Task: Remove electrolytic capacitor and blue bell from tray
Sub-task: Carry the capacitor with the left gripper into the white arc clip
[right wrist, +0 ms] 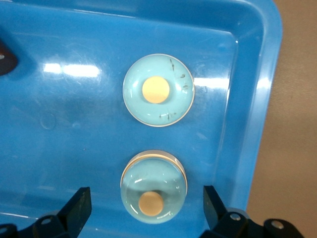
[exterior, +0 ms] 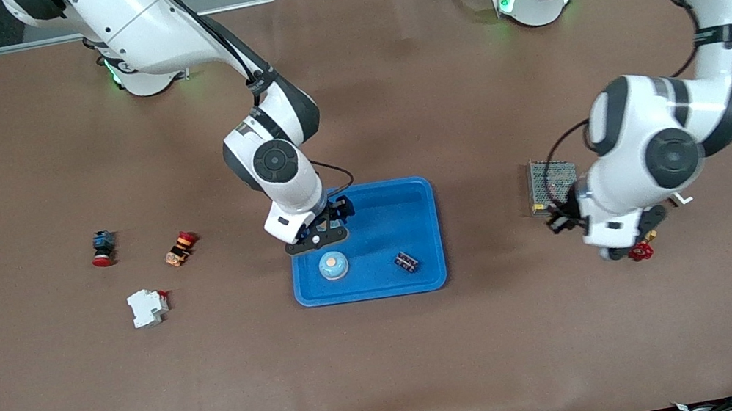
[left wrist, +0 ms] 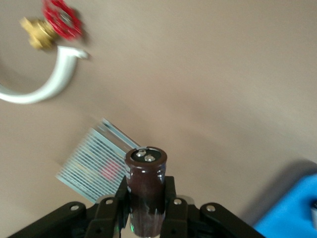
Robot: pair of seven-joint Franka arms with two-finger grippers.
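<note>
My right gripper needs to go lower before it closes on the blue bell's dome (right wrist: 153,188), because its fingertips stop above the dome in the right wrist view.
A dark brown capacitor (left wrist: 146,173) with a silver-terminal top stands upright in my left gripper (left wrist: 145,191), which is shut on it. The left gripper (exterior: 628,237) hangs over the table at the left arm's end, beside a metal mesh box (exterior: 551,186). In the blue tray (exterior: 408,191), a pale blue bell (right wrist: 154,191) with a tan button sits between the fingers of my open right gripper (right wrist: 147,206), untouched by them. A second bell (exterior: 333,265) sits in the tray nearer the front camera. My right gripper (exterior: 320,234) hovers low over the tray.
A small dark part (exterior: 407,262) lies in the tray. A red-handled brass valve (exterior: 640,252) and a white bracket (left wrist: 44,84) lie by the left gripper. Two red-capped buttons (exterior: 103,248) (exterior: 180,248) and a white breaker (exterior: 147,307) lie toward the right arm's end.
</note>
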